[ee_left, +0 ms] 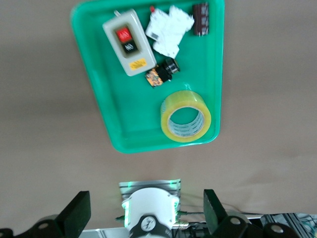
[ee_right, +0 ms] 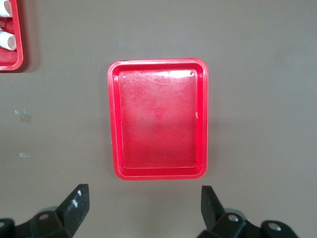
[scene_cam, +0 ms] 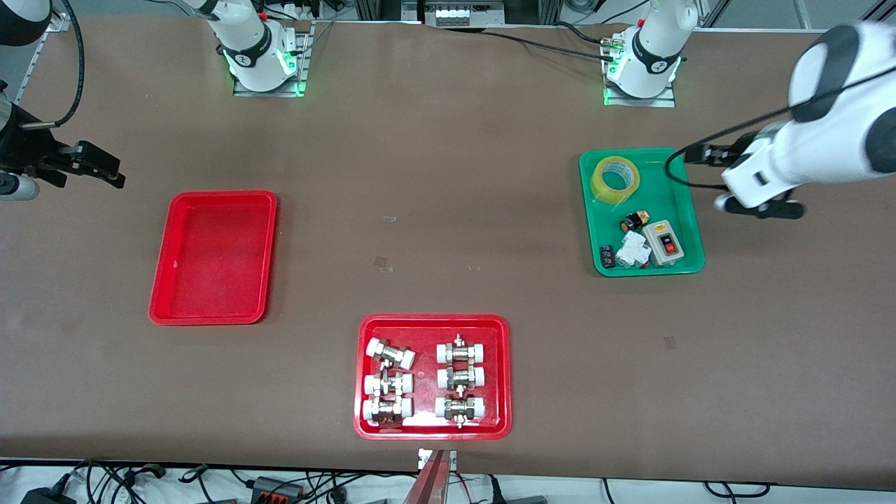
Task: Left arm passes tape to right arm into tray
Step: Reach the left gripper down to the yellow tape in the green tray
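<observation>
Next, my left gripper grabs the tape by its ring side [scene_cam: 609,197] to pass it from the green tray [scene_cam: 682,210] to my right gripper.
The tape [scene_cam: 603,187] lies flat in a green tray [scene_cam: 682,210] at the left arm's end of the table; it also shows in the left wrist view [ee_left: 173,101]. My left gripper [scene_cam: 761,207] hangs open and empty in the air beside that green tray [ee_left: 129,124], apart from the tape; its fingers [ee_left: 74,213] stand wide. The empty red tray [scene_cam: 213,257] lies toward the right arm's end and shows in the right wrist view [ee_right: 158,124]. My right gripper [scene_cam: 94,166] is open and empty over bare table beside it, its fingertips [ee_right: 77,203] wide apart.
The green tray also holds a grey switch box [scene_cam: 665,243], a white breaker [scene_cam: 633,248] and small dark parts [scene_cam: 633,221]. A second red tray [scene_cam: 432,320] with white-capped metal fittings lies nearest the front camera, mid-table; its corner shows in the right wrist view [ee_right: 10,62].
</observation>
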You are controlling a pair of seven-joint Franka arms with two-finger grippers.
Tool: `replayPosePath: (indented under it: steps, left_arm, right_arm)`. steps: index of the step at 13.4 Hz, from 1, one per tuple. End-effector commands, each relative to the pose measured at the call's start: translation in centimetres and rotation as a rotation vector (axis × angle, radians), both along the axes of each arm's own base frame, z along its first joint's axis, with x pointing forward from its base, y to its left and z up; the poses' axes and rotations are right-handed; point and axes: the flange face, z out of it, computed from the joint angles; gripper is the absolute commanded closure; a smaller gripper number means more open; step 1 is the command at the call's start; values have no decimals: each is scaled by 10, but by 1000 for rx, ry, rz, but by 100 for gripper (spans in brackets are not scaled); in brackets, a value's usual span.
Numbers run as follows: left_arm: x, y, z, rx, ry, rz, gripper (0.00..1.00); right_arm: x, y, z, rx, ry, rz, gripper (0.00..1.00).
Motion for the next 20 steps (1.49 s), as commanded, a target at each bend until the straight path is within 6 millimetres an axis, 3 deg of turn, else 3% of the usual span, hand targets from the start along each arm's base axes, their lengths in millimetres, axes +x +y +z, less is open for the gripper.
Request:
replayPosePath:
  steps: [1,4,6,9,12,14,17,20]
  left_arm:
    - [-48,0,-74,-3,4,67,0]
    - [-84,3,-151,-8,-27,121,0]
    - [-100,0,-188,0,-9,178,0]
    - [-106,-5,-219,-21,20,223,0]
    - [-111,-3,-232,-20,17,233,4]
    - [-116,-3,-240,-21,21,244,19]
    - [-115,-4,-239,-22,21,240,77]
    - [-113,-4,-238,-31,13,227,95]
  right_arm:
    - [-6,1,4,-3,-17,14,0]
    - [-9,2,2,-2,6,16,0]
    - [-7,2,3,-2,-3,17,0]
    - [-8,-2,-3,-1,20,9,0]
    - [-6,-1,-1,-5,7,13,0]
    - [-7,-2,-2,-9,10,12,0]
    - [-7,-2,-3,-9,15,12,0]
    - [-7,-4,-3,-9,18,9,0]
